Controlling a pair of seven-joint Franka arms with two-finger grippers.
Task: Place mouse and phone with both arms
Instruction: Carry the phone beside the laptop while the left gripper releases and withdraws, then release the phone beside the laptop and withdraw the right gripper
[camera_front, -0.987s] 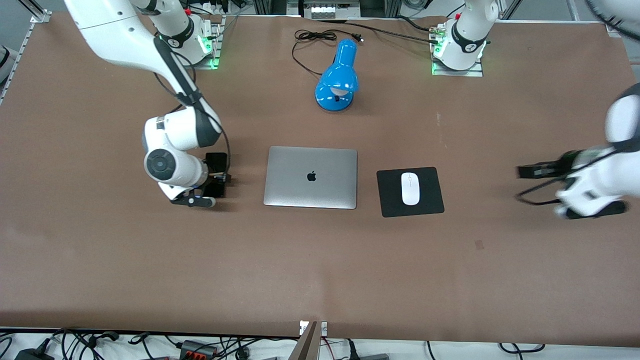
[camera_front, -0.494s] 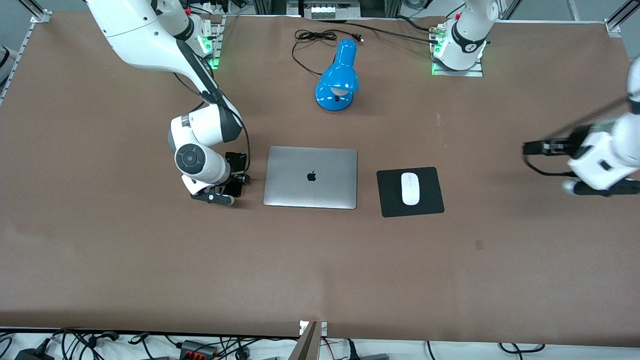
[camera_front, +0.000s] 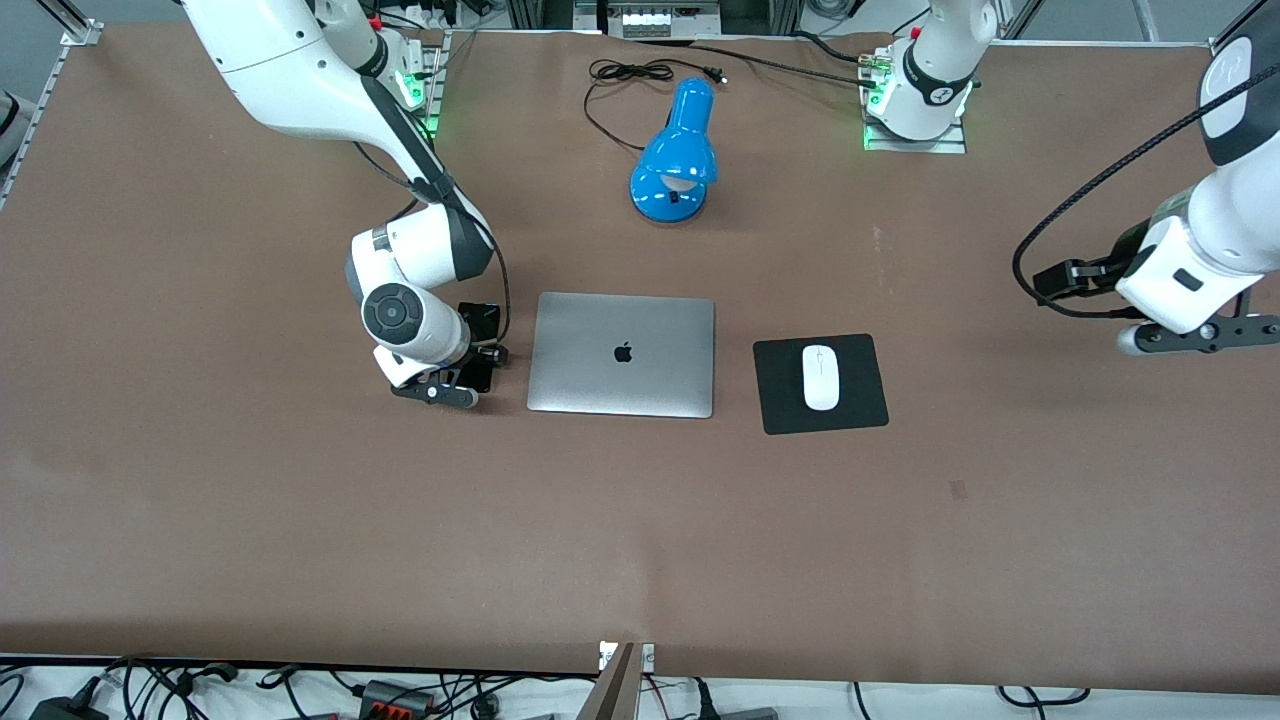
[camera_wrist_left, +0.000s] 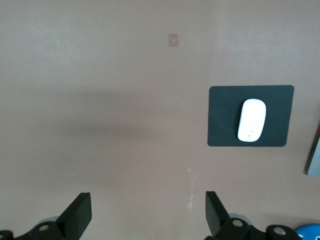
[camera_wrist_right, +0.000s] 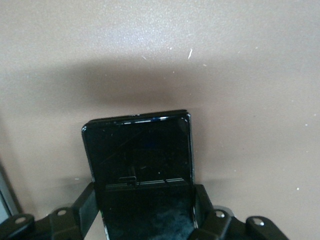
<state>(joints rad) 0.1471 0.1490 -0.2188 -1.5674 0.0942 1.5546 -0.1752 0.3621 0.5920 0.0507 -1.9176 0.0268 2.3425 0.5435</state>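
Observation:
The phone (camera_wrist_right: 137, 150) is low over the table beside the laptop and would rest there, so my right gripper should open its fingers.
The white mouse (camera_front: 821, 377) lies on a black square pad (camera_front: 860, 405) beside the laptop, toward the left arm's end; the left wrist view shows the mouse (camera_wrist_left: 251, 120) on the pad (camera_wrist_left: 222, 125) too. My right gripper (camera_front: 470, 350) is shut on the black phone (camera_front: 482, 318), low over the table just beside the laptop on the right arm's end. In the right wrist view the phone (camera_wrist_right: 137, 150) sticks out between the fingers of the gripper (camera_wrist_right: 144, 200). My left gripper (camera_front: 1075, 280) is open and empty, up in the air over the left arm's end of the table (camera_wrist_left: 145, 212).
A closed silver laptop (camera_front: 622, 354) lies mid-table. A blue desk lamp (camera_front: 675, 160) with a black cord stands between the arm bases. Bare brown table surface (camera_front: 640, 540) fills the part nearer to the front camera.
My right gripper has carried the phone closer to the laptop's side. My left arm has lifted and swung away from the mouse toward the arm bases.

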